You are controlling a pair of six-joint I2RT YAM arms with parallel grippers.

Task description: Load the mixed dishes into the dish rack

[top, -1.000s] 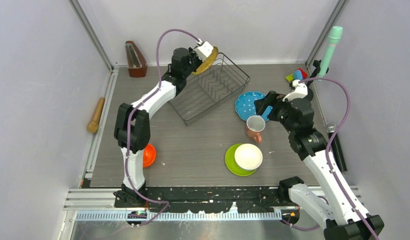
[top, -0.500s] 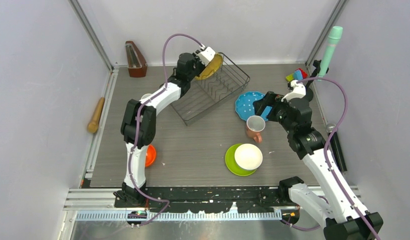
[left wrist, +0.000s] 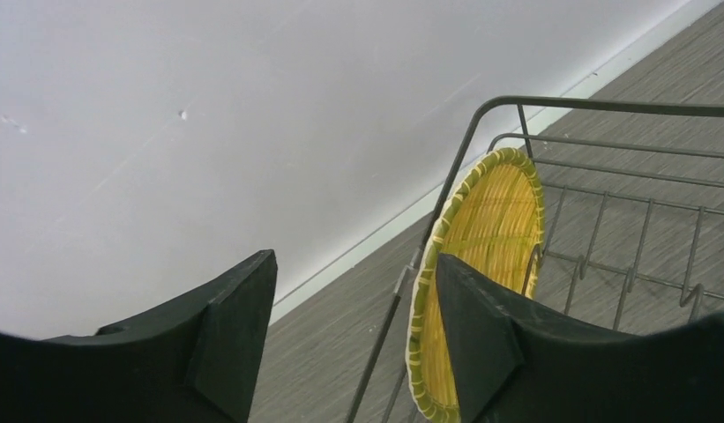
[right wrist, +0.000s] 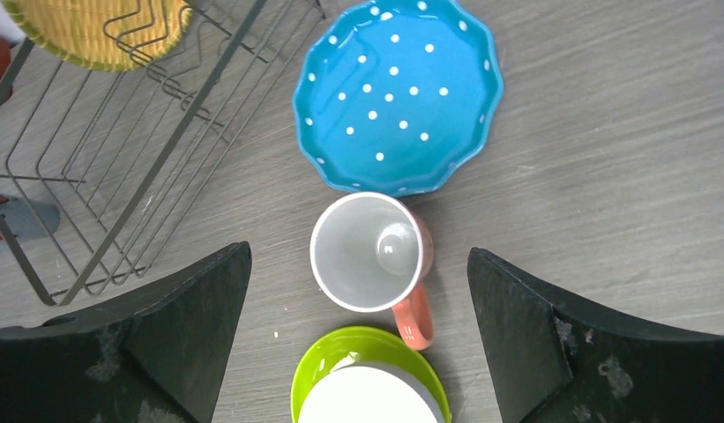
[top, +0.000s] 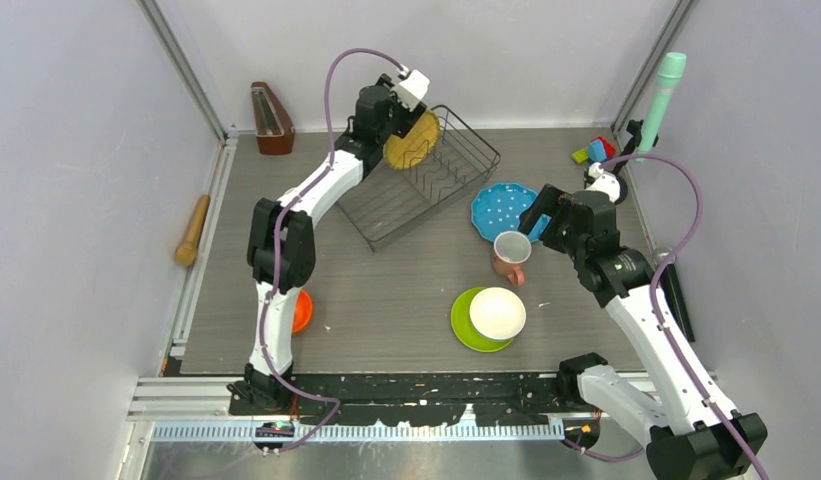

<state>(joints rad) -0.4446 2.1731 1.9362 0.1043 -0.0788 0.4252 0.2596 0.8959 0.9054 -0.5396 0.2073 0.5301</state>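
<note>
The opposite rim of the teal-blue plate (right wrist: 395,92) should stay free for the left gripper to take, so the robot's right gripper will grab the plate by its scalloped rim.
The yellow woven plate (top: 411,141) stands on edge at the far end of the dish rack (top: 456,185). My left gripper (top: 398,103) hovers just above it, open. In the left wrist view the woven plate (left wrist: 481,229) leans inside the rack's rim (left wrist: 605,105), next to the right fingertip of the left gripper (left wrist: 356,260). My right gripper (top: 539,222) is open over the upright salmon-pink mug (right wrist: 362,238); the right gripper (right wrist: 358,253) holds nothing. The teal-blue plate (right wrist: 395,92) lies beyond the mug. The white bowl (top: 497,313) sits on the lime green plate (top: 463,330). The orange bowl (top: 300,310) is partly hidden behind the left arm.
A wooden metronome (top: 271,118) stands in the far left corner. A wooden rolling pin (top: 193,230) lies along the left rail. Coloured toy blocks (top: 594,152) and a tall green cylinder (top: 666,95) are at the far right, near the wall.
My left gripper has opened and let go of the yellow woven plate, which dropped upright into the rack. The right gripper shifted slightly over the mug.
</note>
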